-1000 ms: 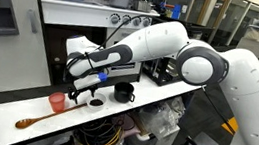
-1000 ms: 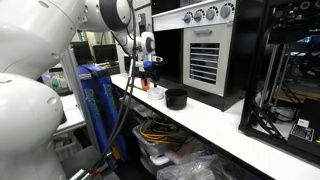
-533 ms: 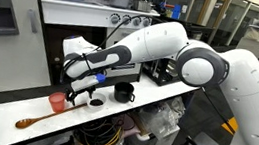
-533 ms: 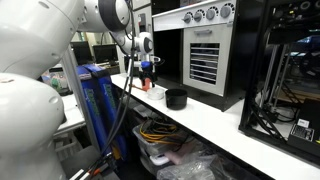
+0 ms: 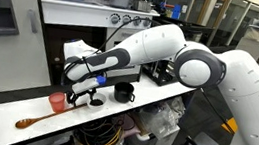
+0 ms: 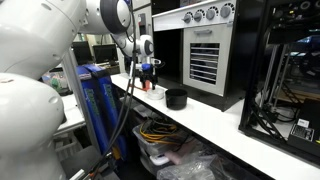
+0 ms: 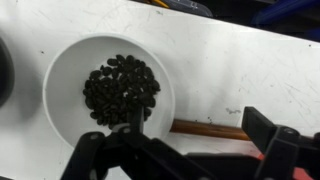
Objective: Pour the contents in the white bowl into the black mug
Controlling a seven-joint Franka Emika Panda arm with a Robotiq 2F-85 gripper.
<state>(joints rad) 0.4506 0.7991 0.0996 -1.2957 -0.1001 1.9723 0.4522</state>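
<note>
My fingers reach down on either side of the white bowl's rim (image 7: 173,101), one beside the dark beans, so it is time for my gripper to close on it.
The white bowl (image 7: 68,72) fills the left of the wrist view, with dark beans (image 7: 120,85) heaped inside. My gripper (image 7: 198,121) hangs open just above it. One finger is over the bowl's right side and the other stands outside the rim above bare counter. Nothing is held. The black mug (image 5: 124,92) stands on the counter just beyond the bowl (image 5: 96,102), and only its edge (image 7: 3,70) shows in the wrist view. In an exterior view the mug (image 6: 177,98) sits in front of the bowl (image 6: 157,93), to one side of the gripper (image 6: 150,74).
A wooden spoon (image 5: 30,122) lies near the counter's front edge, its handle (image 7: 210,130) under my jaws. A small pink-red cup (image 5: 58,101) stands beside the bowl. An oven-like appliance (image 6: 200,45) lines the back of the white counter (image 5: 157,94).
The arm has eased slightly down toward the bowl. The jaws stayed open and no object moved.
</note>
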